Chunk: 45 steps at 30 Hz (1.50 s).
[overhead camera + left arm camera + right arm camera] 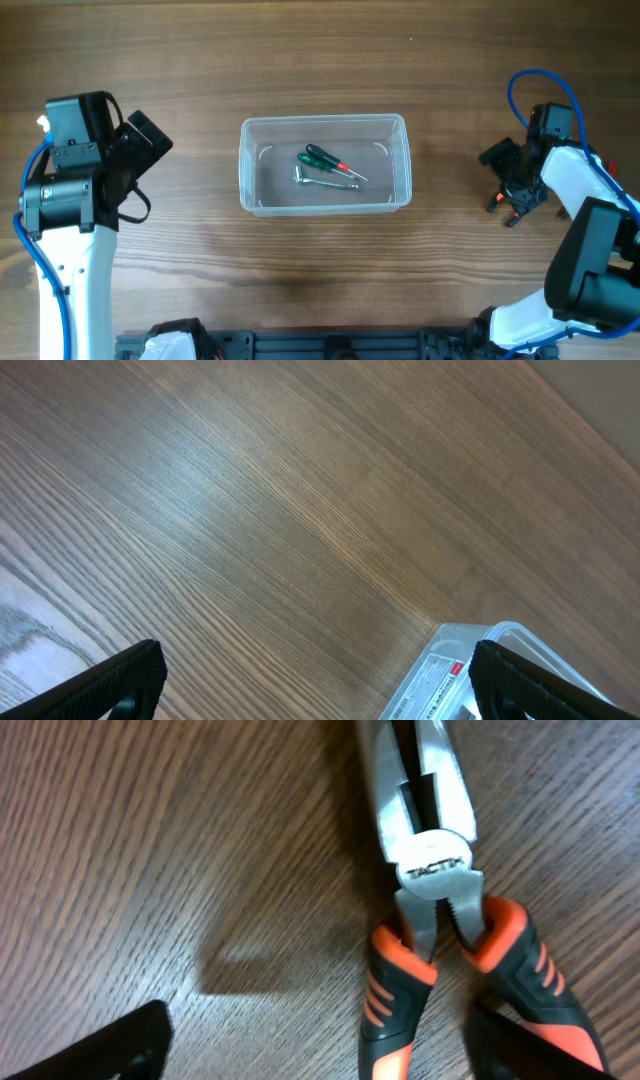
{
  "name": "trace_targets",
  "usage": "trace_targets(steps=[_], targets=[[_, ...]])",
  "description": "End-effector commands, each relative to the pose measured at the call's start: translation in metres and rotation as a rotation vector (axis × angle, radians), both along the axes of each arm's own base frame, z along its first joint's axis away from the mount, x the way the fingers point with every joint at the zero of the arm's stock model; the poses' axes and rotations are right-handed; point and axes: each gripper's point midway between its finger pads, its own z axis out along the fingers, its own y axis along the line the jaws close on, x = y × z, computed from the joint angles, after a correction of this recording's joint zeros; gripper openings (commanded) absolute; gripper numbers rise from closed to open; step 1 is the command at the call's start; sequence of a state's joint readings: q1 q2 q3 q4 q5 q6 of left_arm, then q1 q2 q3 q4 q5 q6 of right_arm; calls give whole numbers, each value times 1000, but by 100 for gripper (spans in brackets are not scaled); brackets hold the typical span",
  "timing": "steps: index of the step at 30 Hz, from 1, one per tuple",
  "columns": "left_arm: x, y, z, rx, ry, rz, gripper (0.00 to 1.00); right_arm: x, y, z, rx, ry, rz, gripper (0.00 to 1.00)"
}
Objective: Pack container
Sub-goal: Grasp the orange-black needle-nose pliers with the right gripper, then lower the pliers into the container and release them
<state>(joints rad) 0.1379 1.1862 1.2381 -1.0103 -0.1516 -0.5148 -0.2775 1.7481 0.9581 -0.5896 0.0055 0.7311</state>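
Observation:
The gripper's fingers are level with one plier handle, at its grip [496,199] [391,1016], with one finger inside the handles' gap. Now it is time for my right gripper to close on that handle.
The clear plastic container [325,122] stands mid-table. In it lie two green-handled screwdrivers [322,157] and a small metal wrench [322,181]. Its labelled corner shows in the left wrist view [462,660]. Orange-and-black pliers [430,880] lie on the table at the right, with only their orange handle ends showing in the overhead view [495,206]. My right gripper [330,1040] is open low over the pliers' handles, one handle between the fingers; it also shows in the overhead view [512,196]. My left gripper [320,685] is open and empty, left of the container, seen from above [150,140].
The wooden table [320,270] stretches around the container. A dark rail with arm bases [330,345] runs along the front edge. Blue cables [540,85] loop off the right arm.

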Motion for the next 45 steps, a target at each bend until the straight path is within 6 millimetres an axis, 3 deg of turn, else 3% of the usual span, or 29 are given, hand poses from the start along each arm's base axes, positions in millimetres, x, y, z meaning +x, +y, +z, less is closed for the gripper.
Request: trace_targets(steps=[1,7,10,13,20,22,24,28,31,33,37,41,45], targets=[[0,0,-2,-16,1,12,100,-3,4,-14,29,28,-26,76],[0,0,-2,-16,2,12,100,-4,7,-14,42,34,-23,31],[1,0,-2,-15,2,11,100,-5,8,-15,46,36,-23,22],[0,0,-2,-15,2,11,100,-5,8,-14,47,37,-23,7],[1,0,-2,-15,2,11,100,3,9,-10,54,9,27,4],[1,0,-2,-15,2,11,100,23,20,10,88,-65,166,4],[1,0,-2,-15,2,11,100,45,31,46,70,-147,293,4],[1,0,-2,-15,2,11,100,86,92,144,-109,-337,768,4],[1,0,-2,-15,2,11,99,88,152,182,-195,-403,1112,4],[1,0,-2,-15,2,11,100,76,202,192,-238,-416,1363,4],[1,0,-2,-15,2,11,100,34,286,188,-319,-437,1900,4],[1,0,-2,-15,2,11,100,-9,342,178,-430,-473,2418,4],[0,0,-2,-15,2,11,100,-10,370,163,-375,-501,2417,4]])
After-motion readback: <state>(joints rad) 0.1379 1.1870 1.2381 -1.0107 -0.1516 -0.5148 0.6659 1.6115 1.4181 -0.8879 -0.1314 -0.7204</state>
